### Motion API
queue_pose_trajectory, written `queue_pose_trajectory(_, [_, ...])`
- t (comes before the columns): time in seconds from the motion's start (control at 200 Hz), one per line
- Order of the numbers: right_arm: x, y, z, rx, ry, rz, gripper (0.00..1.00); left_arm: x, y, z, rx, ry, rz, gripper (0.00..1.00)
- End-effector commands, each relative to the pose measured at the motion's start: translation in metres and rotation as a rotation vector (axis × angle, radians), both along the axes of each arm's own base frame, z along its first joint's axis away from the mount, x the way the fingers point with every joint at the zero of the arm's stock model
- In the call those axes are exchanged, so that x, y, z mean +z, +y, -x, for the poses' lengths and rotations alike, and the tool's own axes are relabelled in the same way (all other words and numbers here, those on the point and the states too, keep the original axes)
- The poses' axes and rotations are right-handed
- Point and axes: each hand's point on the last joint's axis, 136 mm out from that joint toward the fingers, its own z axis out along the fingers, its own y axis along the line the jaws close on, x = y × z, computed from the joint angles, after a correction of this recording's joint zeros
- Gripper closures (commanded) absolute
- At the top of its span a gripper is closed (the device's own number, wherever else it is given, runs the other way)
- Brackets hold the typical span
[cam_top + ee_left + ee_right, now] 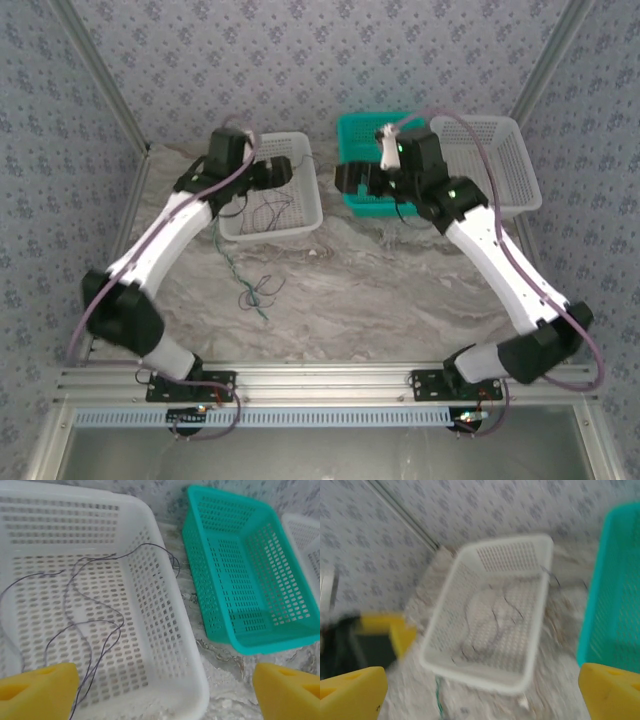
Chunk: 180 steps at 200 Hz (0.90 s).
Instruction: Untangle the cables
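My left gripper should bring the maroon cable's overhanging end into the white basket next, so it should grab the cable near its end draped over the basket's rim.
A thin dark purple cable lies looped in the left white basket, one end draped over its right rim. It shows in the top view as the dark cable and, blurred, in the right wrist view. A dark green cable lies knotted on the table in front of that basket. My left gripper hangs open over the basket's right near corner, yellow pads wide apart and nothing between them. My right gripper is open and empty, at the teal basket's left side.
An empty teal basket stands right of the white one, a second white basket beyond it. The marble tabletop runs to a metal rail at the near edge. Patterned walls close the back and sides.
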Motion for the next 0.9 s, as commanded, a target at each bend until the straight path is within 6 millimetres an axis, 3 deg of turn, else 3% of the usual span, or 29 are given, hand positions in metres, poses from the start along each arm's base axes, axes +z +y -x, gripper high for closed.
queue_pose_trajectory(0.0, [0.009, -0.028, 0.015, -0.081, -0.065, -0.023, 0.0, -0.003, -0.035, -0.035, -0.16, 0.01, 0.005, 0.13])
queue_pose_trajectory(0.095, [0.002, -0.046, 0.029, -0.119, -0.063, -0.021, 0.0, -0.02, -0.05, -0.077, -0.141, 0.056, -0.013, 0.14])
queue_pose_trajectory(0.2, [-0.008, -0.061, 0.036, -0.156, -0.047, -0.017, 0.0, -0.048, -0.049, -0.119, -0.027, 0.087, -0.076, 0.12])
queue_pose_trajectory(0.305, [-0.015, -0.072, 0.039, -0.177, -0.023, -0.017, 0.0, -0.076, -0.04, -0.144, 0.064, 0.132, -0.113, 0.09])
queue_pose_trajectory(0.38, [-0.013, -0.076, 0.038, -0.185, -0.023, -0.027, 0.0, -0.086, -0.048, -0.157, 0.047, 0.14, -0.061, 0.09])
queue_pose_trajectory(0.395, [-0.027, -0.076, 0.039, -0.184, 0.005, -0.016, 0.0, -0.088, -0.049, -0.161, 0.041, 0.138, -0.048, 0.09])
queue_pose_trajectory(0.525, [-0.035, -0.078, 0.034, -0.186, 0.023, -0.019, 0.0, -0.102, -0.063, -0.172, -0.007, 0.154, 0.026, 0.25])
queue_pose_trajectory(0.665, [-0.037, -0.081, 0.031, -0.192, 0.035, -0.026, 0.0, -0.122, -0.063, -0.174, 0.002, 0.202, 0.049, 0.41])
queue_pose_trajectory(0.829, [-0.035, -0.082, 0.03, -0.195, 0.033, -0.035, 0.0, -0.136, -0.067, -0.175, -0.003, 0.229, 0.074, 0.47])
queue_pose_trajectory(0.894, [-0.035, -0.082, 0.031, -0.195, 0.035, -0.035, 0.0, -0.14, -0.068, -0.176, -0.001, 0.237, 0.087, 0.55])
